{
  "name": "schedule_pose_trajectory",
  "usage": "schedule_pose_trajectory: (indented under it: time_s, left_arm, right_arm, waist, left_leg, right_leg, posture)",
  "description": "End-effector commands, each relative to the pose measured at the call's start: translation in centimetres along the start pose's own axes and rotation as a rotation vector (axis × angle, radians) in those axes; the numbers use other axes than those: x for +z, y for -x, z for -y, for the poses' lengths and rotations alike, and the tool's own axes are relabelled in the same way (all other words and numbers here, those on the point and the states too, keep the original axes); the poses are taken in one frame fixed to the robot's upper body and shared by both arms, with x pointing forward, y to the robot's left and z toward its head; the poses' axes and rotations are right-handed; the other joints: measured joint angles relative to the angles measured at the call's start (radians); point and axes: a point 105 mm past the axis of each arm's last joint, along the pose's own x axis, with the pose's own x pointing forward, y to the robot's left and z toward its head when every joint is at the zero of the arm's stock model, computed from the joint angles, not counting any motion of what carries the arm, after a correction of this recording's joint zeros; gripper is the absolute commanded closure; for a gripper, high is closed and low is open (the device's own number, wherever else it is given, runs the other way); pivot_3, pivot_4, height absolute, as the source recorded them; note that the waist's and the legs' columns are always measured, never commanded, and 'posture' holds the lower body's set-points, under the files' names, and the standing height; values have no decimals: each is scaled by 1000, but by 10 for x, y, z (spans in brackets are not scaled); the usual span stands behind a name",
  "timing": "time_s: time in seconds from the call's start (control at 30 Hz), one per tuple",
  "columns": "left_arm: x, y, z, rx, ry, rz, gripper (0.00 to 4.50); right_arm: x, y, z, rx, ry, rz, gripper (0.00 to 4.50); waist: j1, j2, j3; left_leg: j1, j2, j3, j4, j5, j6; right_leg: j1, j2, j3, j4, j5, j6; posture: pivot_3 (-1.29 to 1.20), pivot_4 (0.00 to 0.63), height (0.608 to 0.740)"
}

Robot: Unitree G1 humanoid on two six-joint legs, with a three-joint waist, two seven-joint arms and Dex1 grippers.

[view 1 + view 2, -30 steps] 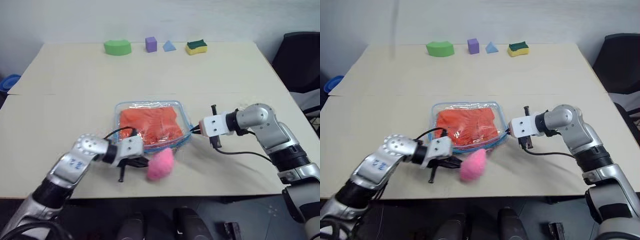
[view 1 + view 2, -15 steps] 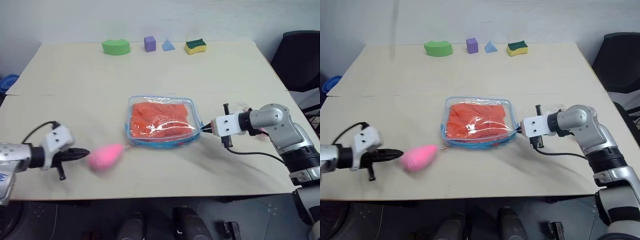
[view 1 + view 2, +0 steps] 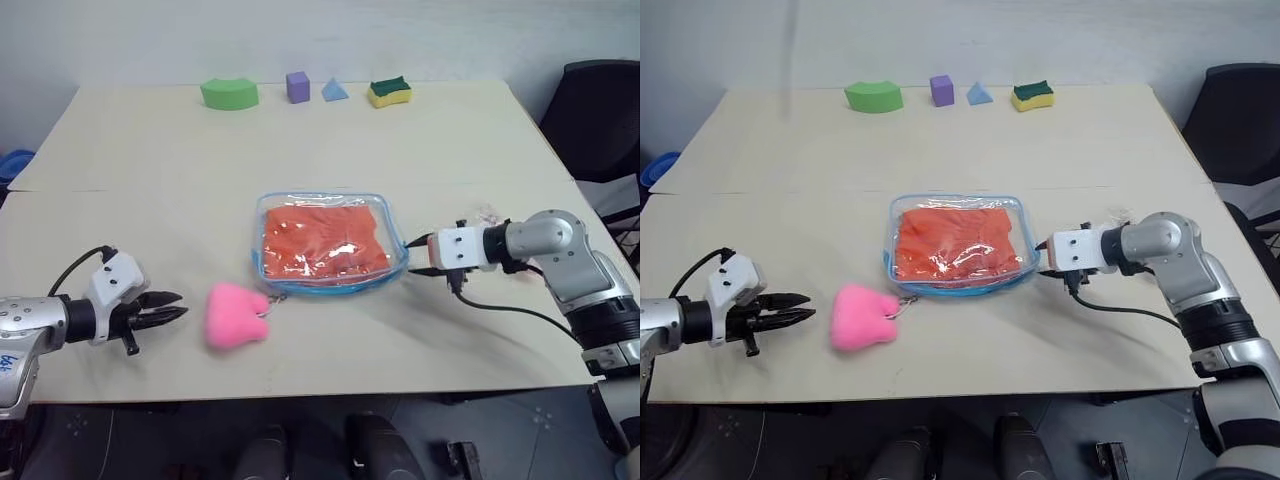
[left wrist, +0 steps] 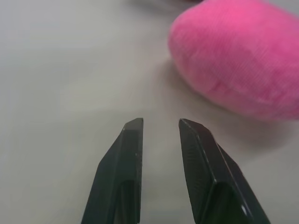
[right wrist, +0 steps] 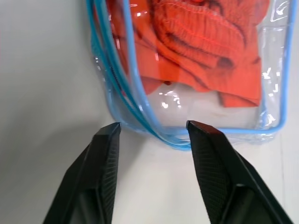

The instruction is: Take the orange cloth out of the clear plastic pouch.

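Observation:
The orange cloth (image 3: 325,242) fills the wide, flat middle of the pouch, so the left gripper will next grab the pouch by its raised blue-trimmed edge near the chain (image 3: 262,277).
The clear plastic pouch (image 3: 330,283) with blue zipper trim lies flat at the table's middle. The orange cloth (image 3: 325,242) is inside it, crumpled and filling most of it. A pink plush heart (image 3: 235,314) on a short chain rests on the table off the pouch's front left corner. My left gripper (image 3: 172,312) hovers left of the heart, open and empty, its tips (image 4: 161,123) a short way from the plush. My right gripper (image 3: 418,256) is open at the pouch's right corner, the blue trim (image 5: 140,109) just beyond its fingertips (image 5: 112,128).
Along the table's far edge stand a green curved block (image 3: 229,93), a purple cube (image 3: 297,86), a blue pyramid (image 3: 335,90) and a yellow-green sponge (image 3: 390,93). A black chair (image 3: 598,115) stands beyond the table's right edge.
My left gripper swung left, dragging the pink heart away from the pouch, then opened and let it go. The pouch slid right. My right gripper opened at the pouch's right corner.

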Motion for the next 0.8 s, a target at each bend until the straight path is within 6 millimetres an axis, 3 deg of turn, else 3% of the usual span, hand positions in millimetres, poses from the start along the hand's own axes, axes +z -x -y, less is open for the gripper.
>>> schedule_pose_trajectory:
  time_s: [0.03, 0.13, 0.27, 0.53, 0.63, 0.8]
  left_arm:
    - [35, 7, 10, -77, -22, 107, 3016]
    - [53, 8, 26, -177, -55, 135, 2200]
    - [55, 2, 36, -226, -168, 63, 1005]
    - [25, -18, 32, -241, -379, -127, 1005]
    - [20, -34, 24, -203, -431, -143, 1005]
    - [18, -57, 27, -219, -458, -126, 1005]
  right_arm:
    - [8, 11, 10, -52, 30, 10, 2304]
    - [7, 10, 8, -44, 19, 9, 2304]
    - [8, 10, 6, -41, 36, 5, 2304]
    - [17, 7, 11, -48, 64, 24, 2304]
    - [21, 5, 11, -43, 72, 36, 2304]
    - [27, -1, 12, -32, 90, 57, 2304]
  waist:
    - [0, 0, 0]
    - [0, 0, 0]
    - [-1, 0, 0]
    - [0, 0, 0]
    - [1, 0, 0]
    - [3, 0, 0]
  left_leg:
    - [0, 0, 0, 0, 0, 0]
    - [0, 0, 0, 0, 0, -1]
    - [0, 0, 0, 0, 1, -1]
    - [1, 0, 1, 0, 1, -1]
    - [1, 0, 1, 0, 0, -1]
    - [1, 0, 1, 1, 0, 0]
  right_leg:
    - [0, 0, 0, 0, 0, 0]
    - [0, 0, 0, 0, 0, 0]
    - [0, 0, 0, 0, 0, 0]
    - [0, 1, 1, -1, 0, 0]
    - [0, 1, 0, -1, 0, 0]
    - [0, 1, 0, 1, 0, 0]
  posture:
    - [0, 150, 740]
    - [0, 150, 740]
    - [0, 150, 740]
    - [0, 150, 740]
    - [0, 150, 740]
    - [0, 150, 740]
